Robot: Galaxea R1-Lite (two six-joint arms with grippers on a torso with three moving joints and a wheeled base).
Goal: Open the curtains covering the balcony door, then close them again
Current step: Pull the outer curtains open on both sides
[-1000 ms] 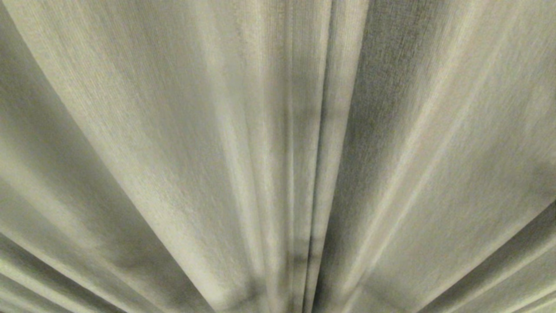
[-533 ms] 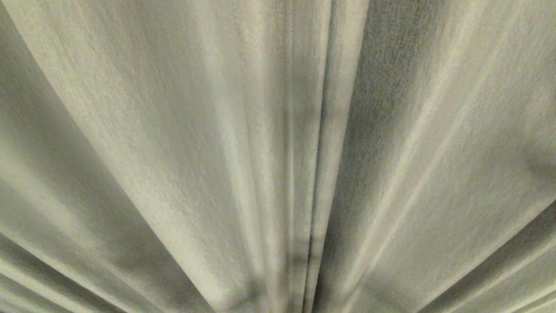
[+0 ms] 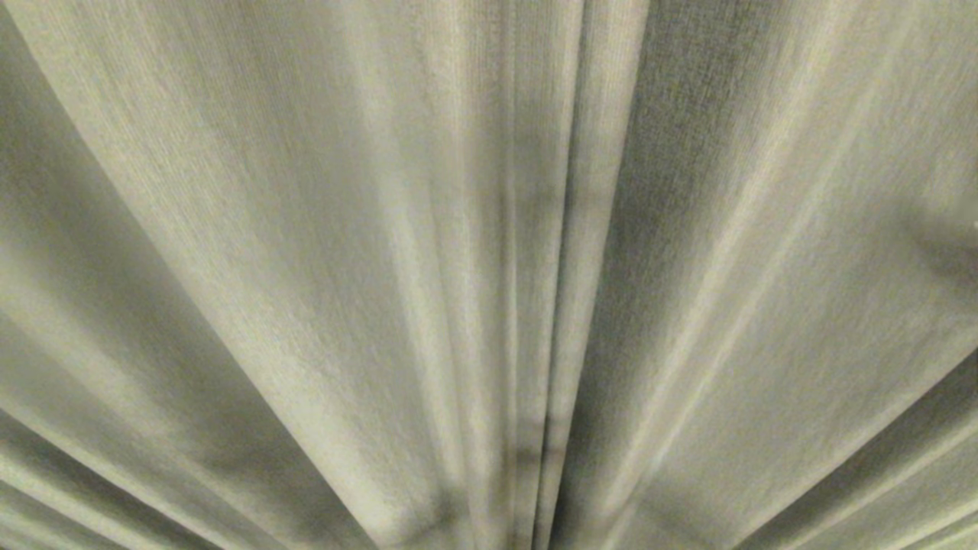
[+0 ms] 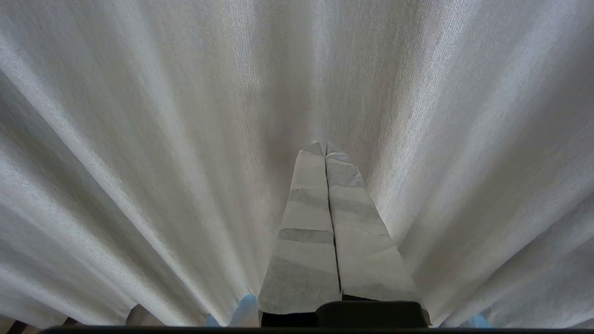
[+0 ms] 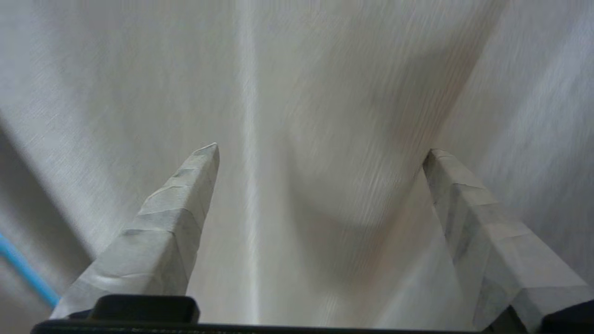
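Note:
My right gripper pinches the curtain by that bulging fold (image 5: 339,222) next, since a soft bulge of fabric stands out between its open fingers.
The greyish-beige pleated curtains (image 3: 321,252) fill the whole head view; the two panels meet at a dark seam (image 3: 565,229) near the middle. The balcony door is hidden behind them. Neither gripper shows in the head view. In the left wrist view my left gripper (image 4: 324,146) is shut, its taped fingers pressed together, pointing at the curtain fabric (image 4: 162,139) with nothing between them. In the right wrist view my right gripper (image 5: 320,150) stands wide open close to the curtain (image 5: 325,93), and a soft bulge of fabric lies between its two taped fingers (image 5: 181,208), ungripped.
A dark shadow (image 3: 943,244) lies on the curtain at the head view's right edge. A blue strip (image 5: 23,271) shows at the edge of the right wrist view, and small blue patches (image 4: 246,306) show low in the left wrist view.
The shadow at the right edge of the head view has climbed higher on the curtain. The curtain folds have stayed where they were.

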